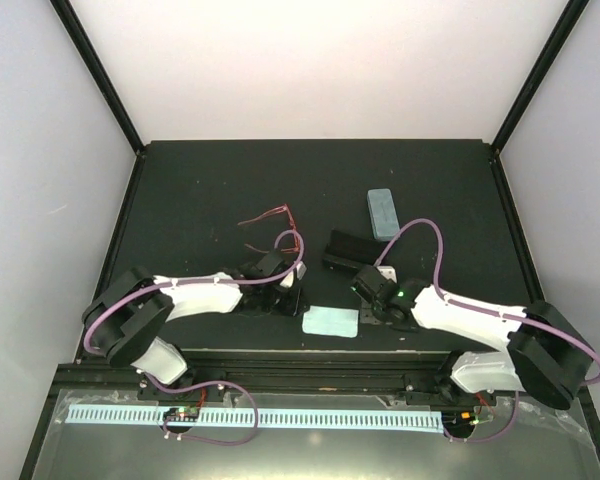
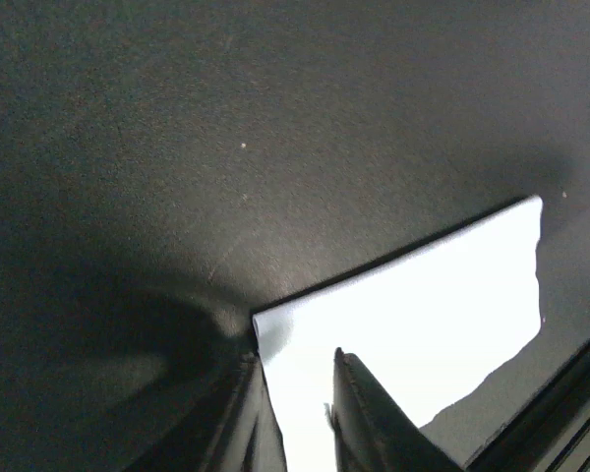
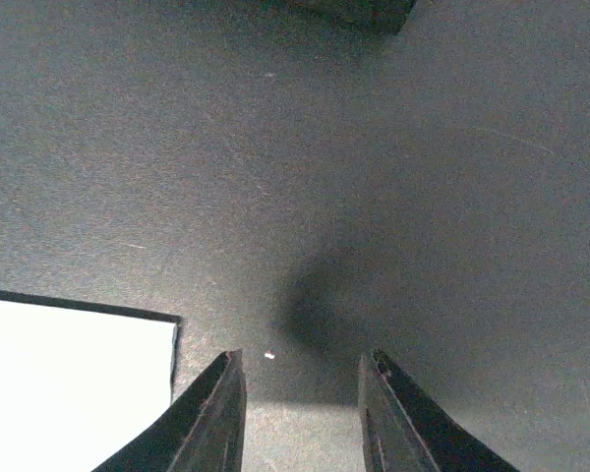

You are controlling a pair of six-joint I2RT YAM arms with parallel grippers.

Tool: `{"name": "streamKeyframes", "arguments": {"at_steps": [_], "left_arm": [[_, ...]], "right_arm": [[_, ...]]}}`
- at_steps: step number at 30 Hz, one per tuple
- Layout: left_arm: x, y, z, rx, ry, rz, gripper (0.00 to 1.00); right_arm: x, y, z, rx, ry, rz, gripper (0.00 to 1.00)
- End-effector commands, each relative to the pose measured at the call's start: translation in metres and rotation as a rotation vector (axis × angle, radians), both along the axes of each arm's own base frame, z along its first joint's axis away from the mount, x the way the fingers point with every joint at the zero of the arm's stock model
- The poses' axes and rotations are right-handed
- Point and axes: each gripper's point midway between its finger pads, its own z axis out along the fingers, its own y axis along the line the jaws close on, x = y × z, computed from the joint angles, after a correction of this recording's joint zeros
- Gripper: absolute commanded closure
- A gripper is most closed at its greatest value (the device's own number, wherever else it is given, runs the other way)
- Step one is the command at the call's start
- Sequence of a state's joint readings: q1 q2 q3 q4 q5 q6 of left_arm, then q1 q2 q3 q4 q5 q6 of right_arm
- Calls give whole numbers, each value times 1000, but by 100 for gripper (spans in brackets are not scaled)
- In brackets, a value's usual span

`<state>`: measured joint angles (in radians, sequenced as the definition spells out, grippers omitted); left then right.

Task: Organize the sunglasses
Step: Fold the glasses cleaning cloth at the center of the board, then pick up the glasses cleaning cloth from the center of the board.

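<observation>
My left gripper grabs the light blue cloth by its short edge (image 1: 305, 320) next, to put the cloth into the open black case (image 1: 351, 249).
The red wire-framed sunglasses (image 1: 270, 226) lie on the dark mat behind my left gripper (image 1: 292, 292). The all-black sunglasses do not show in any view. In the left wrist view my left gripper (image 2: 297, 356) is low over the far-left corner of a light blue cloth (image 2: 423, 315), jaws narrowly apart, with the flat cloth showing between them. My right gripper (image 1: 372, 292) is open and empty over bare mat in the right wrist view (image 3: 305, 356), just right of the cloth (image 3: 69, 383).
An open black case (image 1: 355, 252) lies behind my right gripper; its edge shows in the right wrist view (image 3: 359, 10). A pale blue case (image 1: 383, 212) lies further back. The cloth (image 1: 331, 321) lies between both grippers near the mat's front edge (image 1: 310, 350).
</observation>
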<state>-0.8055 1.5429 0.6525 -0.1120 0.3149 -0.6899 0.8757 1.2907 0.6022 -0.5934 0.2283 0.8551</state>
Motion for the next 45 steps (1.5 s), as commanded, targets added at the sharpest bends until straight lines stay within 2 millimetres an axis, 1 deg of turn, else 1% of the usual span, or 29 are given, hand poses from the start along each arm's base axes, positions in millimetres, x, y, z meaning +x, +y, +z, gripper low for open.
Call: {"name": "streamKeyframes", "arguments": {"at_steps": [1,4,8,11,14,17,21,25,29,34,36,38,39,40,42,45], "left_arm": [[1,3,22,17,-29,29,77],[-6,8,20,41,-15,41,69],[-17,7,10,62,18,32,67],[-23,5,2,82,35,34,67],[-27,3,-3,103,29,42,67],[-29,4,-10,129,35,51,70],[-27,8,-17,158,39,72,74],[-28,6,-21,160,54,72,77],[-29,4,-25,157,68,67,79],[-30,5,-27,160,75,71,84],[-31,5,-27,161,76,73,89],[-30,5,-26,160,72,74,96],[-29,5,-25,159,69,74,98],[-29,4,-25,156,66,72,98],[-27,2,-22,148,56,67,98],[-23,-5,-11,113,33,58,99]], "right_arm": [[-2,1,15,0,-13,19,64],[-11,20,12,60,34,78,62],[-19,37,6,69,69,126,61],[-24,40,-3,41,97,141,62],[-30,43,-14,29,127,156,64],[-34,47,-21,33,150,170,67],[-37,54,-27,66,169,177,72],[-40,52,-32,62,181,168,80],[-40,47,-30,57,172,149,87],[-38,43,-28,45,156,135,90],[-37,42,-27,44,151,131,91],[-36,42,-25,45,142,128,95],[-35,42,-24,42,137,126,96],[-33,42,-22,44,130,125,98],[-31,44,-18,50,115,122,99],[-25,47,-9,68,86,118,99]]}}
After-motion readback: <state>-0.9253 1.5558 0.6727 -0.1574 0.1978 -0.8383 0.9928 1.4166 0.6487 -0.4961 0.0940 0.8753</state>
